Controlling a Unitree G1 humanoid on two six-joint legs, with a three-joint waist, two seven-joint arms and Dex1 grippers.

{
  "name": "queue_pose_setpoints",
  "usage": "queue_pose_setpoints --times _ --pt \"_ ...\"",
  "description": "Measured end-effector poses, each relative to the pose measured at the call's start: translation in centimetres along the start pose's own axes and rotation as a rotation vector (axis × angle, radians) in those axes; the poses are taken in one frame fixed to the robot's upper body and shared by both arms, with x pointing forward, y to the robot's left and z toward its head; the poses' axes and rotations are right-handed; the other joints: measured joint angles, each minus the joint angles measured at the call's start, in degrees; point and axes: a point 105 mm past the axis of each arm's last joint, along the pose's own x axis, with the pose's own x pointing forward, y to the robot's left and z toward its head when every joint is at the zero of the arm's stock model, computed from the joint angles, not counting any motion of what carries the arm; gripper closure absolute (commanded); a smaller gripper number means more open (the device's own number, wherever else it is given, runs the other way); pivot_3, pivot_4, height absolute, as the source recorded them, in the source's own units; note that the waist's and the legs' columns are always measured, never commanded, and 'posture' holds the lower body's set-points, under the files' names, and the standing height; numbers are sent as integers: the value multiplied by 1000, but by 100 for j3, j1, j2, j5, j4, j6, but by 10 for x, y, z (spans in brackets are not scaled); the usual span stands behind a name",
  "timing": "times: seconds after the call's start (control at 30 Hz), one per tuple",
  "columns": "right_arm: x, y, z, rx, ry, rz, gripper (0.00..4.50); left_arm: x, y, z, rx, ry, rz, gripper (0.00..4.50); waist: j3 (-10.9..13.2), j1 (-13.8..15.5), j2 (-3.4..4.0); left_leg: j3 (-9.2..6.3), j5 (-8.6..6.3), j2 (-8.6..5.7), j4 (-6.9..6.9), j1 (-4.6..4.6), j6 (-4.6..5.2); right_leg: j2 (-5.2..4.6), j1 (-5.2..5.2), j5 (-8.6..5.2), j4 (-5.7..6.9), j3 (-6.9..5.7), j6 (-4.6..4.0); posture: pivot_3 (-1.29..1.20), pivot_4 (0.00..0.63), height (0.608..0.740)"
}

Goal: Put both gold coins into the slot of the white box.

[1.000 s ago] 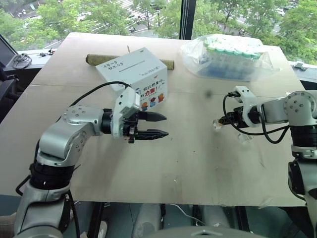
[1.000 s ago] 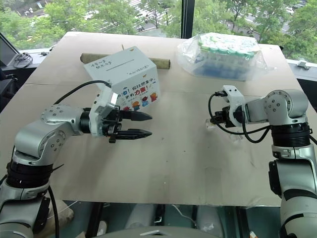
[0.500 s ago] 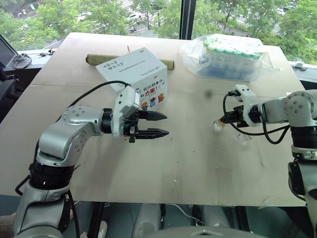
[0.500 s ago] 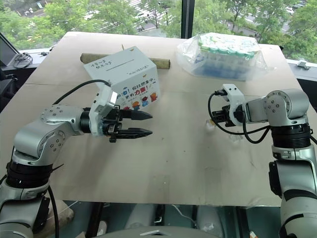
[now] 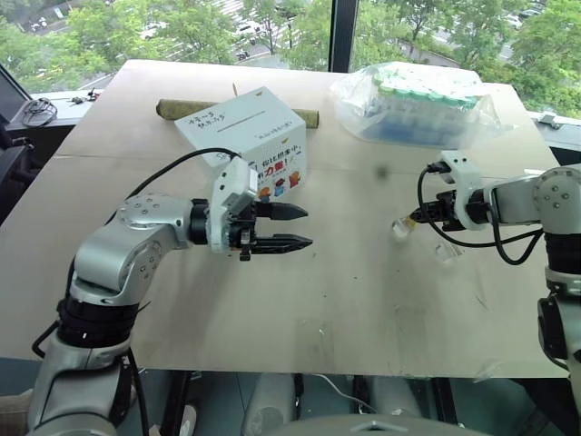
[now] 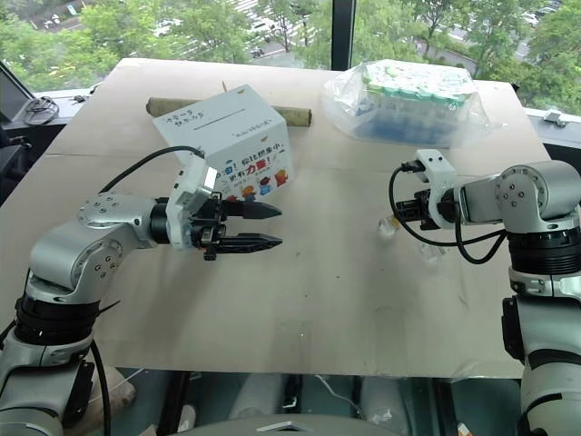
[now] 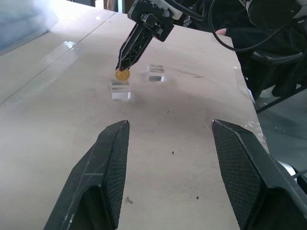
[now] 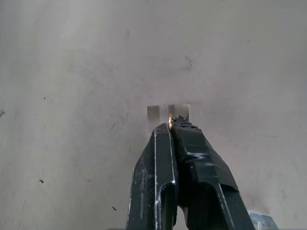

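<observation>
The gold coin is partly covered by my right gripper's fingers, so my left gripper will next grab the coin by its exposed edge (image 5: pixel 408 223) (image 7: pixel 123 78).
My right gripper (image 7: pixel 120 68) is shut on a small gold coin (image 7: pixel 122 74), holding it by the edge just above a clear plastic block (image 7: pixel 120 89). In the right wrist view a sliver of gold (image 8: pixel 170 118) shows at the shut fingertips, with the block (image 8: pixel 168 111) right behind them. The white box (image 5: pixel 250 136) stands at the table's far left of centre, its dark slot (image 5: pixel 238 119) on the top face. My left gripper (image 5: pixel 307 227) hangs open in front of the box, pointing right, with nothing between its fingers.
A second clear block (image 7: pixel 155 73) lies close beside the first. A clear bag of green-capped tubes (image 5: pixel 418 104) sits at the far right. A brown cardboard roll (image 5: pixel 182 108) lies behind the box. Bare brown table (image 5: pixel 345 291) spreads between the two arms.
The right gripper's fingers have closed on the gold coin at the clear block. The left arm has kept still.
</observation>
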Motion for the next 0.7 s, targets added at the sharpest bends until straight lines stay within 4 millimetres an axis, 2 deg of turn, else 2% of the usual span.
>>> queue_pose_setpoints --times 0.17,0.4,0.47,0.53,0.63,0.7 --pt "-5 3 5 1 -42 27 4474 2 1 -1 -13 -19 11 1765 0 15 0 0 0 0 -1 0 0 0 0 0 -2 0 0 0 150 740" --pt "-37 40 27 -74 -217 247 4474 9 0 2 -193 -94 -7 1765 0 11 0 -4 0 1 -3 0 0 -1 1 0 -2 -1 0 0 150 740" --pt "-54 59 33 -145 -272 342 4474 16 6 14 -262 -145 -41 1765 7 45 9 -5 0 -2 -1 0 0 -2 2 0 -1 -2 1 0 150 740" --pt "-81 99 44 -328 -341 457 4474 30 13 33 -295 -191 -97 1765 12 38 17 -10 0 -2 5 -1 0 -1 3 0 2 -4 1 0 150 740" --pt "-101 120 45 -472 -370 492 4474 42 15 46 -297 -198 -151 1765 4 16 5 -10 0 -3 -1 3 0 -1 5 0 -1 -4 1 0 150 740" --pt "-102 124 41 -489 -355 512 4474 47 18 47 -308 -183 -170 1765 5 -12 6 -1 0 -5 -5 1 0 -2 3 0 -6 0 1 0 150 740"
